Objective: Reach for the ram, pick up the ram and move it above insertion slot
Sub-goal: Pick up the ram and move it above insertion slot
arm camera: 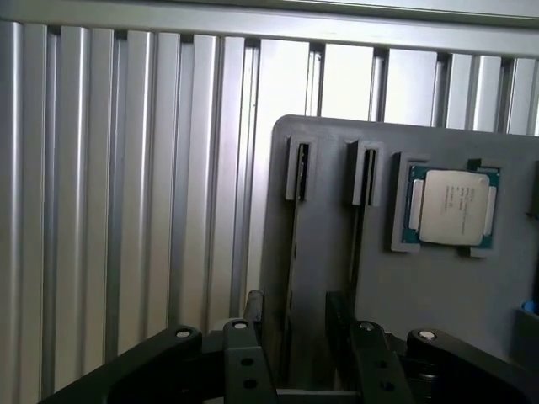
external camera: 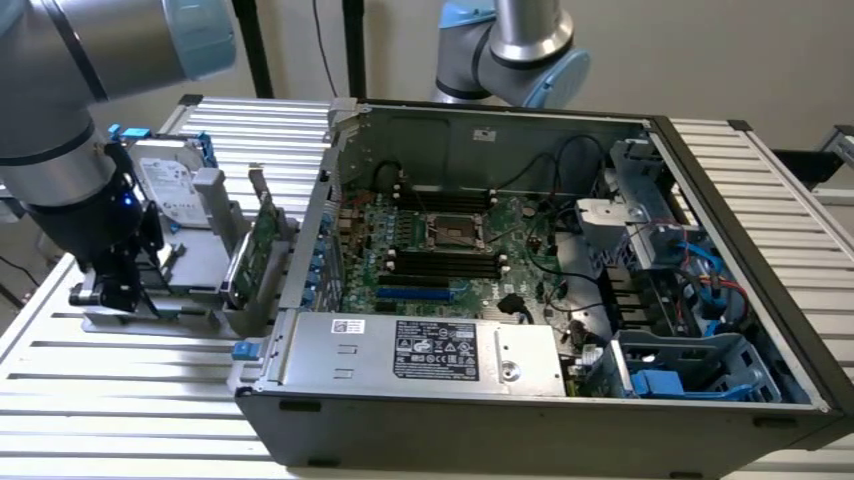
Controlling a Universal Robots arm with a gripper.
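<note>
The tip of the ram is wrapped by the holder's end clip, so my gripper should next grab the ram by the bare middle of its long edge (arm camera: 288, 337).
My gripper (arm camera: 295, 310) hangs low over the grey parts holder (arm camera: 438, 295), which stands on the slatted table at the exterior view's left, beside the computer case. Its two black fingers (arm camera: 254, 313) are apart and straddle one of the holder's two long grooves. A thin dark strip (arm camera: 291, 252) runs along that groove between the fingers. It looks like the ram seen edge-on, but I cannot tell its colour. In the exterior view the gripper (external camera: 114, 288) sits at the holder's near end. The black memory slots (external camera: 443, 263) lie on the motherboard inside the open case.
A processor chip (arm camera: 453, 206) rests in a pocket of the holder beside the grooves. A hard drive (external camera: 167, 195) and a tall green expansion card (external camera: 256, 240) stand upright in the holder. The case wall (external camera: 314, 230) rises between holder and motherboard. A second arm (external camera: 514, 50) stands behind the case.
</note>
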